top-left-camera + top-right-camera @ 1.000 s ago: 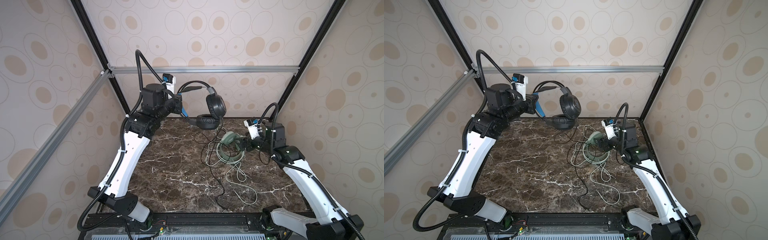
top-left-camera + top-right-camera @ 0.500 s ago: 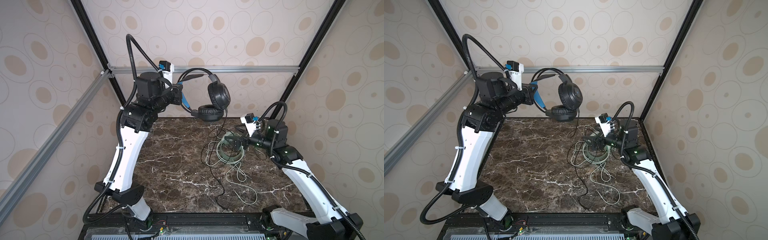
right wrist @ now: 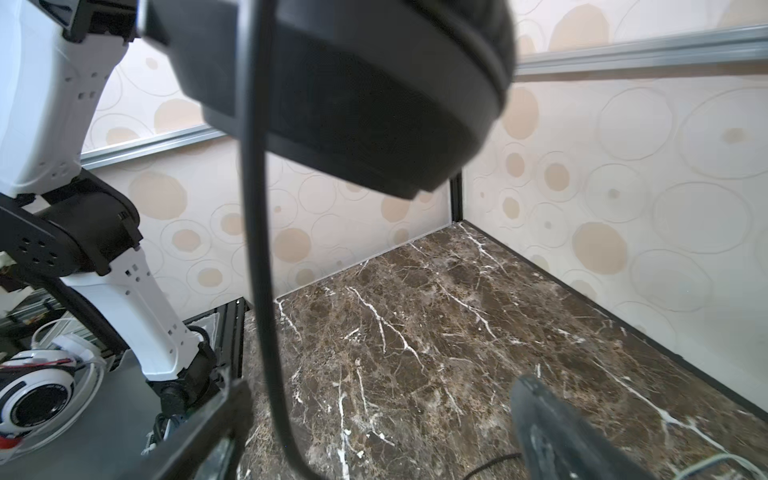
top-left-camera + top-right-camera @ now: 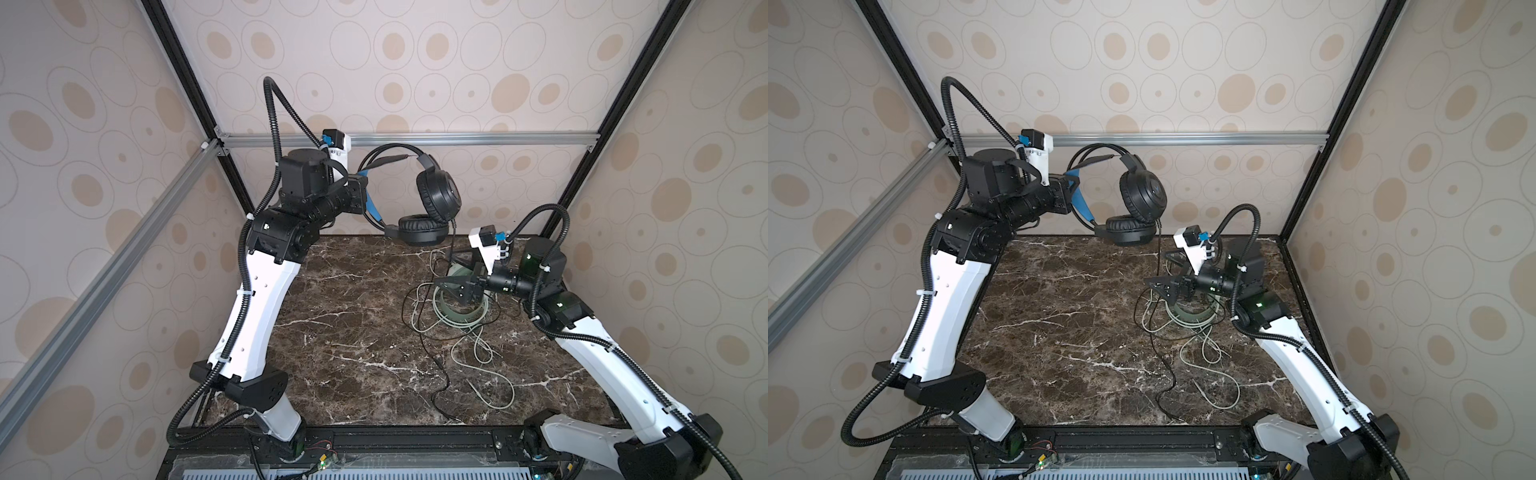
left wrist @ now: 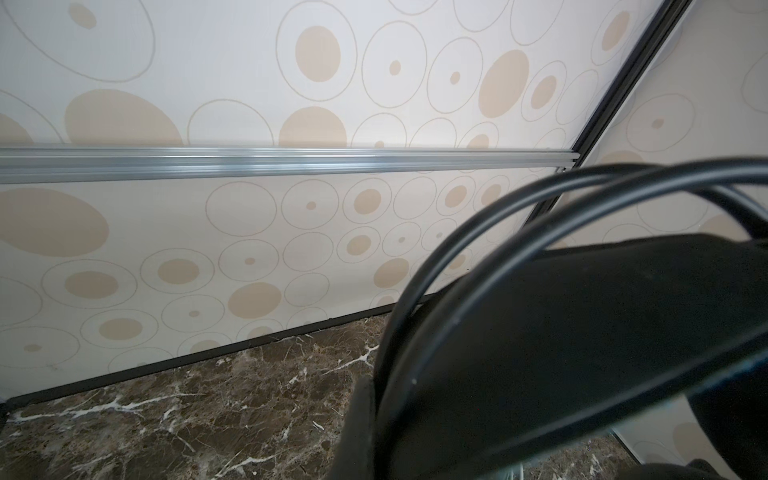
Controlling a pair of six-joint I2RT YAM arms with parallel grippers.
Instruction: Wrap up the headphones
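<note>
Next, my right gripper grabs the thin black cable below the earcup, which leaves slack to wrap the headphones.
The black headphones (image 4: 438, 195) (image 4: 1142, 195) hang high near the back wall. My left gripper (image 4: 367, 190) (image 4: 1073, 188) is shut on their blue-lined headband (image 5: 582, 332). Their thin black cable (image 4: 436, 361) (image 3: 259, 249) drops from an earcup (image 3: 353, 83) to the marble table (image 4: 353, 324). My right gripper (image 4: 451, 271) (image 4: 1163, 273) (image 3: 382, 390) stands open well above the table. The hanging cable passes between its fingers, close to one of them. The mint-green headphones (image 4: 457, 318) (image 4: 1187, 318) lie under it, with their pale green cable (image 4: 490, 374) loose in front.
An aluminium rail (image 4: 415, 139) crosses the back wall just above the raised headphones. Patterned walls close in the back and both sides. Black and green cables tangle on the right half of the table. A white headset (image 3: 33, 395) lies off the table beyond the left arm's base.
My left arm has lifted the black headphones higher. My right gripper has opened wider and risen off the green headphones toward the hanging black cable.
</note>
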